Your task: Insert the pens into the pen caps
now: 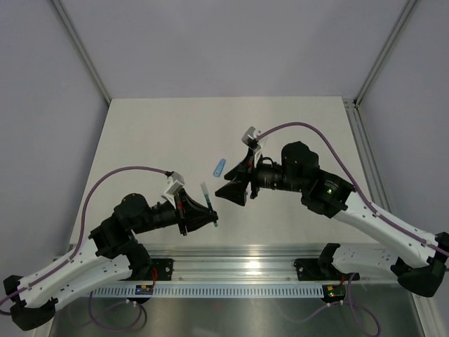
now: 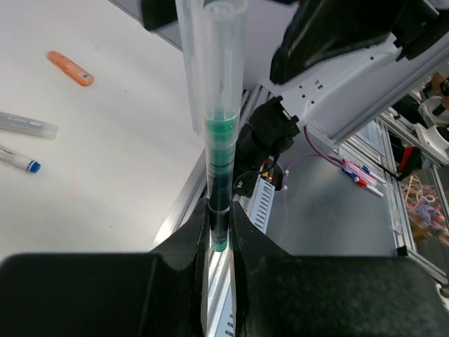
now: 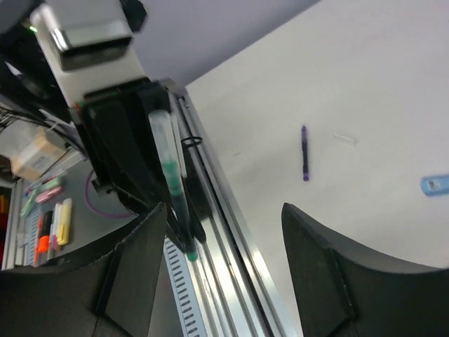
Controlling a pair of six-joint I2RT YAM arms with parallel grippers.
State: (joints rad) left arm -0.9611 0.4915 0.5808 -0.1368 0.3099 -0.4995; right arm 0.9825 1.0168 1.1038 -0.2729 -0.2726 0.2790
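Note:
The pen is already in its cap and only needs to be laid down, so the robot's right gripper should next grab the clear cap at the upper end of the pen and take the pen over from the left gripper, which holds it near its green-tipped end.
My left gripper [image 2: 221,214] is shut on a green-tipped pen [image 2: 219,140] with a clear cap at its upper end. It holds the pen upright above the table's near edge, and the pen also shows in the top view [image 1: 208,200]. My right gripper [image 3: 223,210] is open and empty, its jaws facing the pen [image 3: 172,184] at a short distance. In the top view the left gripper [image 1: 208,213] and the right gripper [image 1: 226,191] are close together. A light blue cap [image 1: 219,167] lies behind them. An orange cap [image 2: 70,68], a clear cap [image 3: 344,138] and a thin dark pen [image 3: 304,152] lie on the table.
A clear tube [image 2: 28,125] and a white pen with a blue end [image 2: 19,160] lie on the table [image 1: 161,133] at the left of the left wrist view. The metal rail [image 1: 245,265] runs along the near edge under both grippers. Frame posts stand at the back corners.

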